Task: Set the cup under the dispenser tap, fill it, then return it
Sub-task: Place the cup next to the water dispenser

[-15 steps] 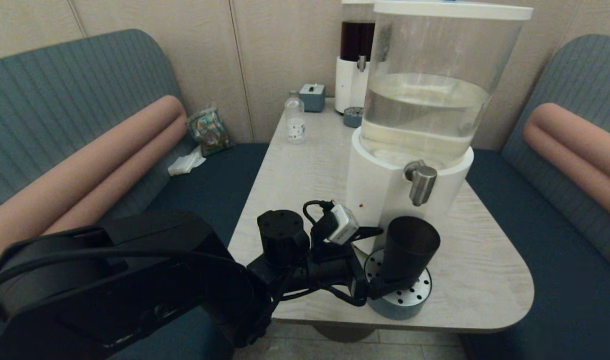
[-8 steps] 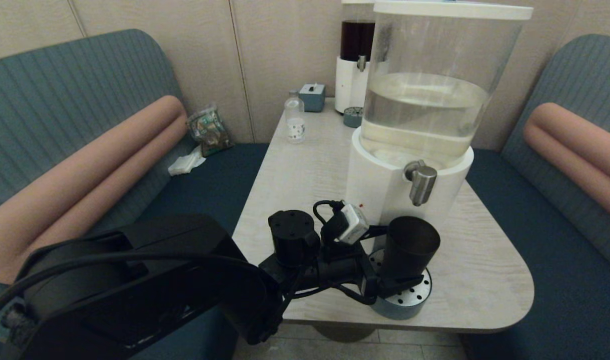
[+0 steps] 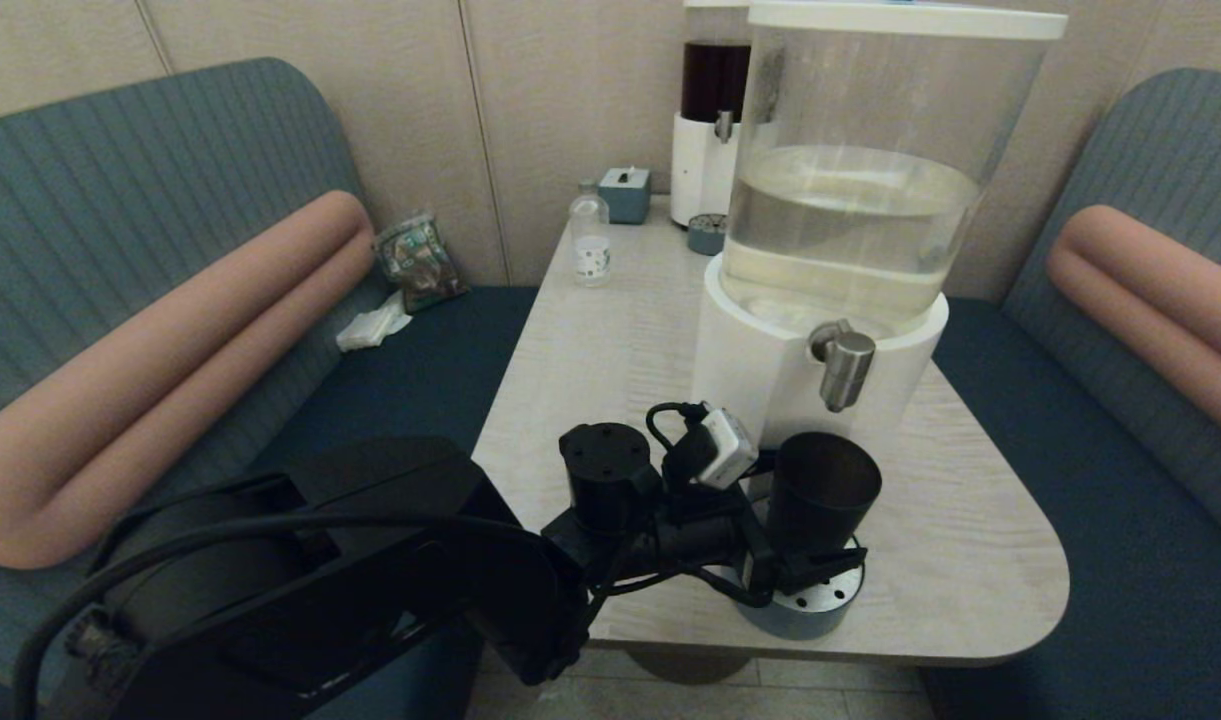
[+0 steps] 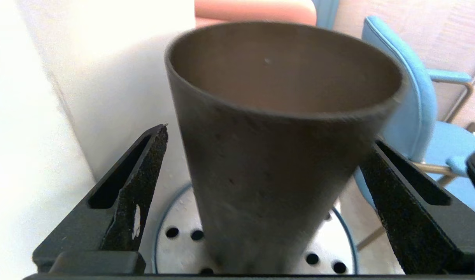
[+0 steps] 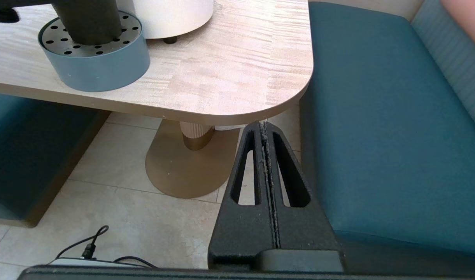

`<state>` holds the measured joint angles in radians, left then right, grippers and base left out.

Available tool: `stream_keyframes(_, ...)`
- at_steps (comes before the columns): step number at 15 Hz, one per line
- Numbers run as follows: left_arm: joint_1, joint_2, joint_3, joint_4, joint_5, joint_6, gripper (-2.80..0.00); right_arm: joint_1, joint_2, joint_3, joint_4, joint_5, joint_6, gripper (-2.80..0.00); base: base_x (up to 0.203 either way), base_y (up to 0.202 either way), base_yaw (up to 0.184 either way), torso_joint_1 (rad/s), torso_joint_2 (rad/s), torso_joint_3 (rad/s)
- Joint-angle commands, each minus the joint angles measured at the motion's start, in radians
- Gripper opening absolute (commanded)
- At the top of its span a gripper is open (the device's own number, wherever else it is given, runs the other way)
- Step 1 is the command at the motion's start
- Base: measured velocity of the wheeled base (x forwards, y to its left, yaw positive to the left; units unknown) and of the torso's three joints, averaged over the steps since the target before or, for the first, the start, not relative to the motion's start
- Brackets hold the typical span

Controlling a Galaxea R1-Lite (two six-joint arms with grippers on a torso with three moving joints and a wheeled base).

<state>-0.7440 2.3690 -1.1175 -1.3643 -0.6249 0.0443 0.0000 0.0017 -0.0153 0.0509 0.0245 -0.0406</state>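
Observation:
I will use my left gripper next to grab the black tapered cup by the middle of its body (image 3: 807, 523) (image 4: 272, 186), to put the cup back on the table.
The black tapered cup (image 3: 822, 487) stands upright on a round perforated drip tray (image 3: 802, 620), just below the brushed-steel dispenser tap (image 3: 845, 366). My left gripper (image 3: 805, 568) reaches in from the left and is open, with one finger on each side of the cup's lower body. In the left wrist view the cup (image 4: 276, 175) fills the space between the spread fingers of the left gripper (image 4: 268, 136), and a gap shows at one finger. My right gripper (image 5: 263, 125) hangs shut below the table's near corner, beside the bench.
The large clear-tank dispenser (image 3: 850, 200) stands on the pale table (image 3: 590, 340). Behind it are a dark-liquid dispenser (image 3: 712, 120), a small clear bottle (image 3: 590, 240) and a blue-grey box (image 3: 625, 193). Blue benches flank the table. The tray sits close to the table's front edge.
My left arm has slid forward and right, bringing the open fingers further around the cup's base. The cup has stayed in place on the tray.

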Motion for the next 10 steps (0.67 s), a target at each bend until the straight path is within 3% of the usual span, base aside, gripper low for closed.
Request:
stream_keyframes(1,-0.001,0.020,-0.028,-0.007,-0.003,0.000,0.00,0.000,0.001,0.000,0.000,0.000,-0.001,-2.80,0.000,0.000,0.000,0.000,0.00,0.000)
stream_keyframes(10,-0.015,0.052,-0.087,-0.009,-0.001,-0.014,0.00,0.000,0.001,0.000,0.000,0.002,-0.001,-2.80,0.000,0.000,0.000,0.000,0.00,0.000)
